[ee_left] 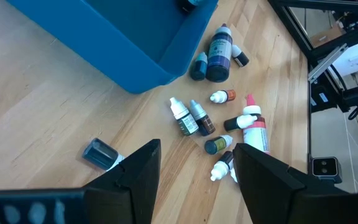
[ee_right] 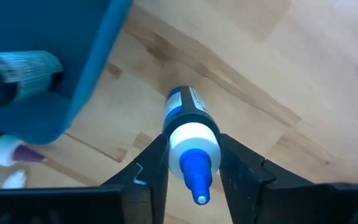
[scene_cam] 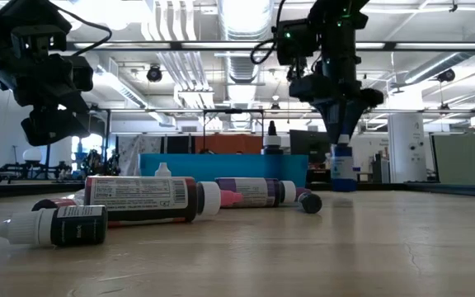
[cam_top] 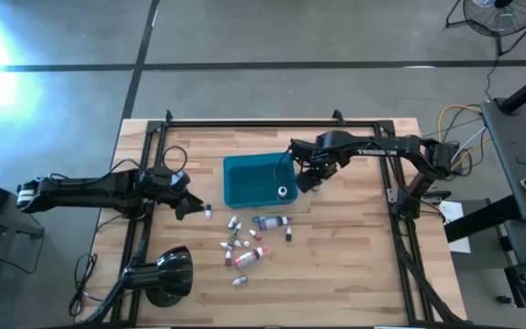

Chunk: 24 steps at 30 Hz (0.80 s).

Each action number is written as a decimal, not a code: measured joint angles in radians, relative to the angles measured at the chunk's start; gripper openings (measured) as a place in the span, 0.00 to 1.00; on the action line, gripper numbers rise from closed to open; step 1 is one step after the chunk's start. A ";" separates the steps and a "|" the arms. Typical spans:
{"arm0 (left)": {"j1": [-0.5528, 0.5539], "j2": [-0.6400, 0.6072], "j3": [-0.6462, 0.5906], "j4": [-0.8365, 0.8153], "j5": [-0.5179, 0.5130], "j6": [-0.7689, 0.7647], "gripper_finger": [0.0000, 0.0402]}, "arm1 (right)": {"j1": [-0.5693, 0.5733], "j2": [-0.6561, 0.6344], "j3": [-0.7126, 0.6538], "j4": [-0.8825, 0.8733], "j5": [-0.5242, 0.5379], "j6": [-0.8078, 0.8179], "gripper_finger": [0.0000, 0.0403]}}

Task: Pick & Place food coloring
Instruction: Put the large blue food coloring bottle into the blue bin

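I need to move the bottle about 14 cm across, over the teal bin (ee_right: pixel 73 68), with my right gripper before I open the gripper, because the blue bottle's base (ee_right: pixel 180 93) is over wood outside the bin.
Several tiny food coloring bottles (cam_top: pixel 247 243) lie loose on the wooden table in front of the teal bin (cam_top: pixel 245 174); they also show in the left wrist view (ee_left: pixel 229 118). My right gripper (ee_right: pixel 193 146) (cam_top: pixel 309 181), just right of the bin, is shut on an upright blue bottle (scene_cam: pixel 342 167). Another bottle stands in the bin (scene_cam: pixel 272 140). My left gripper (ee_left: pixel 197 180) hangs open above the table left of the pile (cam_top: pixel 185 203), touching nothing; a small dark vial (ee_left: pixel 98 153) lies by it. My right gripper pinches the blue bottle's white cap (ee_right: pixel 178 149) between its two fingers, one on each side. The fingers come from above, pointing down. The bottle stands upright under them, blue nozzle up. Whether its base (scene_cam: pixel 342 188) still rests on the table I cannot tell.
A black dome-shaped device (cam_top: pixel 167 274) sits at the near left of the table. A black metal frame (cam_top: pixel 272 121) runs along the far and side edges. Bare wood lies to the right of the pile (cam_top: pixel 354 256).
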 joint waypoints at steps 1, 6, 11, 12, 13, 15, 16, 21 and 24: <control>0.000 0.000 0.000 0.000 0.000 0.000 0.44 | 0.000 0.000 0.015 -0.014 0.001 -0.008 0.26; 0.000 0.000 0.000 0.000 0.000 0.000 0.44 | 0.000 0.000 0.145 -0.120 0.039 -0.051 0.26; 0.000 0.000 0.000 0.000 0.000 0.000 0.44 | -0.001 0.000 0.339 -0.167 0.109 -0.102 0.26; 0.000 0.000 0.000 0.000 0.000 0.000 0.44 | -0.003 0.001 0.373 -0.166 0.110 -0.110 0.26; 0.000 0.000 0.000 0.000 0.000 0.000 0.44 | -0.003 0.008 0.408 -0.163 0.110 -0.114 0.26; 0.000 0.000 0.000 0.000 0.000 0.000 0.44 | -0.006 0.029 0.467 -0.159 0.110 -0.124 0.26; 0.000 0.000 0.000 0.000 0.000 0.000 0.44 | -0.007 0.046 0.493 -0.161 0.109 -0.129 0.26; -0.001 0.000 0.000 0.000 0.000 0.000 0.44 | -0.010 0.184 0.641 -0.193 0.104 -0.187 0.26; -0.001 0.000 0.000 0.000 0.000 0.000 0.44 | -0.012 0.292 0.738 -0.239 0.096 -0.231 0.26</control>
